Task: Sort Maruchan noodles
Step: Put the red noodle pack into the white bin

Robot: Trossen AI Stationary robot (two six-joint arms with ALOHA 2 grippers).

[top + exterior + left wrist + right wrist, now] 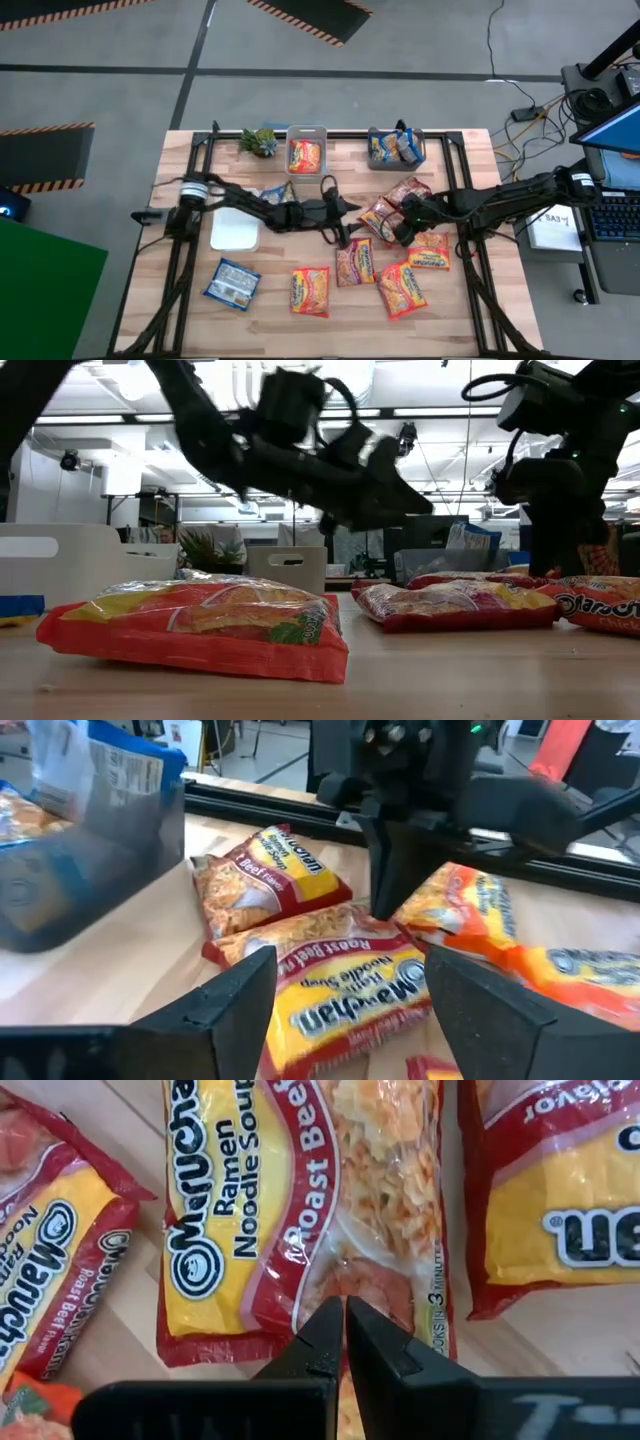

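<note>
I should sort the roast beef packet into the white tray [234, 231], so next I should pick it up with my left gripper by its Maruchan-logo end [371, 222].
Maruchan packets lie flat on the wooden table: red-pink ones [355, 262] [407, 190], orange ones [310, 291] [402, 289] [430, 250] and a blue one [232, 283]. My right gripper [345, 1308] is shut, its tips pointing down over a red-pink roast beef packet [300, 1200] [382, 218] at mid-table. My left gripper [350, 960] [345, 232] is open and hangs above the table just left of that packet, facing it; it touches nothing. In the low view it [400, 500] is well above the packets. My right gripper comes from above, pointing down, with its shut fingertips [330, 1330] at the roast beef packet's clear window [370, 1275], near one long edge. The packet lies flat on the table. Whether the tips touch or pinch the film I cannot tell.
At the far edge stand a grey bin [306, 135] holding an orange packet, a dark bin [372, 152] holding blue packets, and a small green plant [260, 140]. A white tray [235, 230] and another blue packet [272, 192] lie under the left arm. Black frame rails run along the table's sides.
</note>
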